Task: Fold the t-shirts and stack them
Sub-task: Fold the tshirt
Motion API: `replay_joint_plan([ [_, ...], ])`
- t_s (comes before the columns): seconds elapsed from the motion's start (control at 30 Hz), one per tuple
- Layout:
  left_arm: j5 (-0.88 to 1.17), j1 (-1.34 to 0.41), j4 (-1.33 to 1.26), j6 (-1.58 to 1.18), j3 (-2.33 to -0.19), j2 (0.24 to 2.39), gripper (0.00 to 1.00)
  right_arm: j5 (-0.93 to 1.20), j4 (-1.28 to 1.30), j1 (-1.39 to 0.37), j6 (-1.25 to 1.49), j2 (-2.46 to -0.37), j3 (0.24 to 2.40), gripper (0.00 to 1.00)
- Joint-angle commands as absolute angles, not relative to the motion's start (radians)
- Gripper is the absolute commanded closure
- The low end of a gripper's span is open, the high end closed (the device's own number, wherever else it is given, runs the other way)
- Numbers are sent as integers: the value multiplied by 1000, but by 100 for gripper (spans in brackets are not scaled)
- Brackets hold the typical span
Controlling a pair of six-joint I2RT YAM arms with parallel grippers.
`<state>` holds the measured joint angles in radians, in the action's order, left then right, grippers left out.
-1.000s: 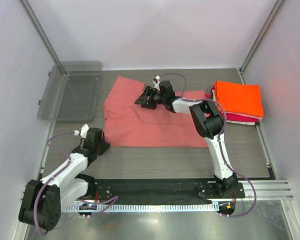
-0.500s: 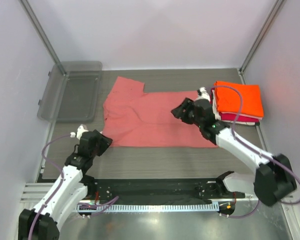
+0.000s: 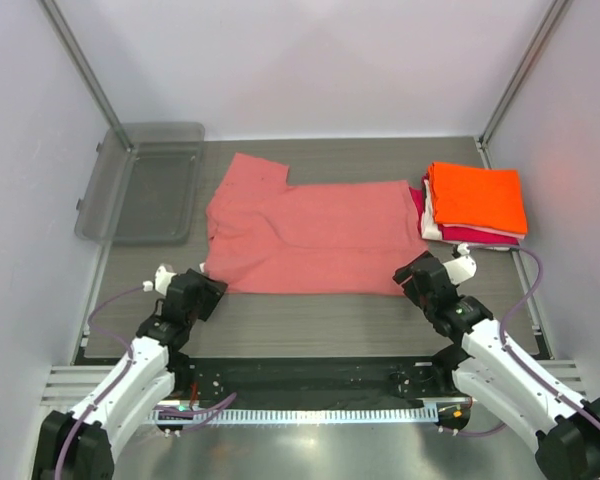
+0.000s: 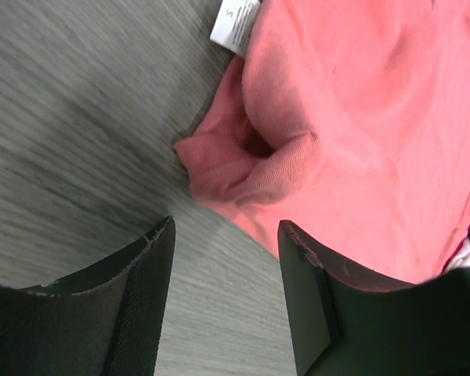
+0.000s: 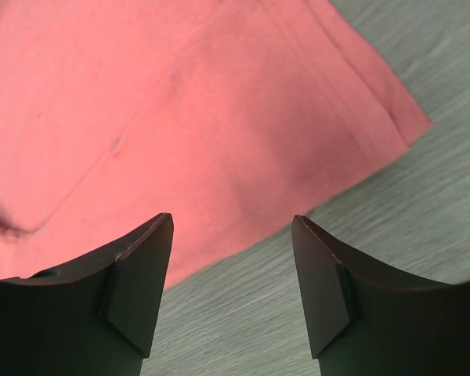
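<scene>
My left gripper should next take the salmon-pink t-shirt (image 3: 305,235) at its bunched near corner (image 3: 219,280) by the white label, and then I will pull its near edge straight for folding.
A salmon-pink t-shirt (image 3: 305,235) lies spread flat on the table, one sleeve pointing to the far left. Its near left corner is bunched, with a white size label (image 4: 235,23) beside it. My left gripper (image 3: 202,296) (image 4: 225,235) stands open just short of that corner (image 4: 243,168), holding nothing. My right gripper (image 3: 412,277) (image 5: 231,227) is open too, over the shirt's near right hem (image 5: 243,168). At the far right sits a folded stack: a bright orange t-shirt (image 3: 475,196) on top, with white and magenta-red (image 3: 480,237) edges beneath it.
A clear grey plastic tray (image 3: 145,182) rests at the far left, partly off the table. White enclosure walls stand on three sides. A black rail (image 3: 310,378) carries the arm bases along the near edge.
My right arm has pulled back from the shirt's far middle to its near right corner. The left gripper has opened and shifted slightly nearer beside the near left corner.
</scene>
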<state>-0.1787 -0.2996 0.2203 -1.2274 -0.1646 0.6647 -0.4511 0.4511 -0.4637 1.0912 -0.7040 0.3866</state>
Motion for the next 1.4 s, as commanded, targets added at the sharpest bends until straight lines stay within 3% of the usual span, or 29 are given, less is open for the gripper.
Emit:
replay_joint_plan([
  [0.0, -248, -304, 47, -1281, -129, 728, 46, -546, 505, -465, 1192, -696, 362, 32],
  [0.07, -259, -305, 15, -1293, -121, 761, 51, -552, 512, -465, 1232, -692, 341, 32],
  [0.37, -333, -307, -91, -1281, -147, 907, 100, -658, 512, -462, 1310, -699, 304, 32],
  [0.53, -327, -307, -63, -1246, -184, 894, 100, -724, 515, -463, 1318, -773, 325, 26],
  [0.73, -313, -307, -17, -1238, -198, 847, 100, -735, 490, -456, 1379, -859, 331, 30],
  [0.8, -314, -305, -3, -1235, -206, 827, 100, -744, 469, -451, 1379, -899, 339, 35],
  [0.87, -316, -305, 33, -1224, -218, 810, 100, -750, 448, -439, 1379, -943, 359, 52],
  [0.93, -327, -305, 49, -1216, -227, 798, 100, -762, 427, -433, 1367, -972, 374, 58],
  [1.0, -344, -305, 61, -1209, -233, 789, 100, -765, 417, -413, 1348, -1014, 399, 73],
  [1.07, -351, -305, 75, -1203, -239, 787, 100, -755, 403, -388, 1327, -1032, 417, 99],
  [1.3, -350, -304, 63, -1186, -308, 874, 100, -756, 402, -370, 1279, -994, 477, 99],
  [1.37, -344, -292, 60, -1151, -413, 936, 100, -758, 402, -367, 1247, -983, 529, 99],
])
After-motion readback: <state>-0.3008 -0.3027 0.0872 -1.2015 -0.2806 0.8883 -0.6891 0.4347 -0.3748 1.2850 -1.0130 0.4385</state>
